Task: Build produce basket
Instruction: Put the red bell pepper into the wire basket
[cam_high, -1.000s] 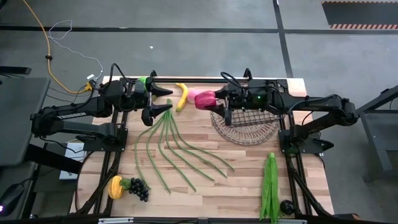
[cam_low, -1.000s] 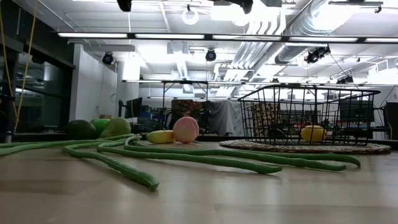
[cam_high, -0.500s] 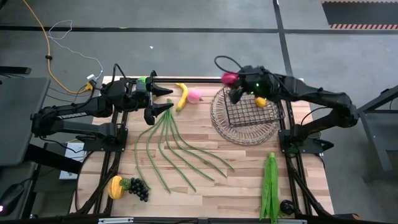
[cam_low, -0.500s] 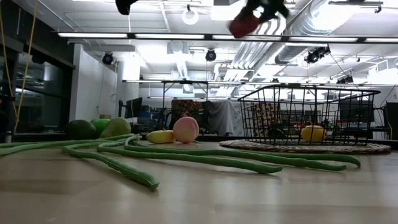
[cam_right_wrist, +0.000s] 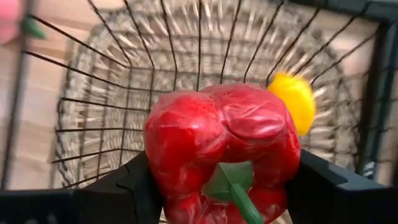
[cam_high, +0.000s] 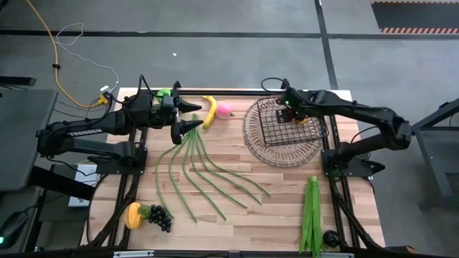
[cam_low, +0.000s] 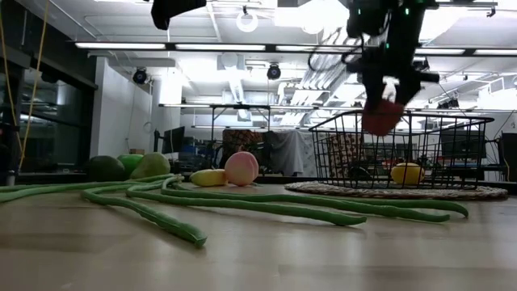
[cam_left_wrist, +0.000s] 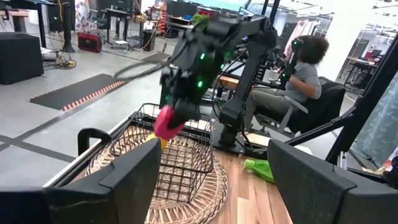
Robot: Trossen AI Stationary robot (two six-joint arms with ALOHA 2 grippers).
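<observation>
The red pepper (cam_right_wrist: 217,124) still hangs above the basket's wire bottom, so my right gripper lowers it farther in before releasing it.
The red pepper (cam_right_wrist: 217,124) is in my right gripper (cam_right_wrist: 222,167), which hangs over the basket (cam_high: 290,129), a dark wire basket standing on a round woven mat (cam_high: 265,147). In the low view the pepper (cam_low: 381,118) sits at about the height of the basket's rim (cam_low: 404,118). A lemon (cam_right_wrist: 292,93) lies inside the basket. My left gripper (cam_high: 188,118) is open above the gathered end of the long green beans (cam_high: 201,168). The banana (cam_high: 209,110) and the pink peach (cam_high: 224,109) lie between my two grippers. My right gripper pinches the red pepper between its two fingers, one on each side (cam_right_wrist: 152,158) near the stem end. The green stem (cam_right_wrist: 233,183) points back at the wrist. The fingers come from above, pointing down. The pepper hangs below them, lifted clear over the basket's inside.
A green apple (cam_high: 164,92) lies by the far edge; an avocado (cam_low: 105,168) and a pear (cam_low: 151,166) show beside it in the low view. Dark grapes (cam_high: 159,216) and an orange fruit (cam_high: 133,215) lie at the near left, leafy greens (cam_high: 311,215) at the near right.
My right gripper has carried the red pepper from high above the peach toward the table's right over the basket, and down to about rim height. The peach has stayed on the table by the banana.
</observation>
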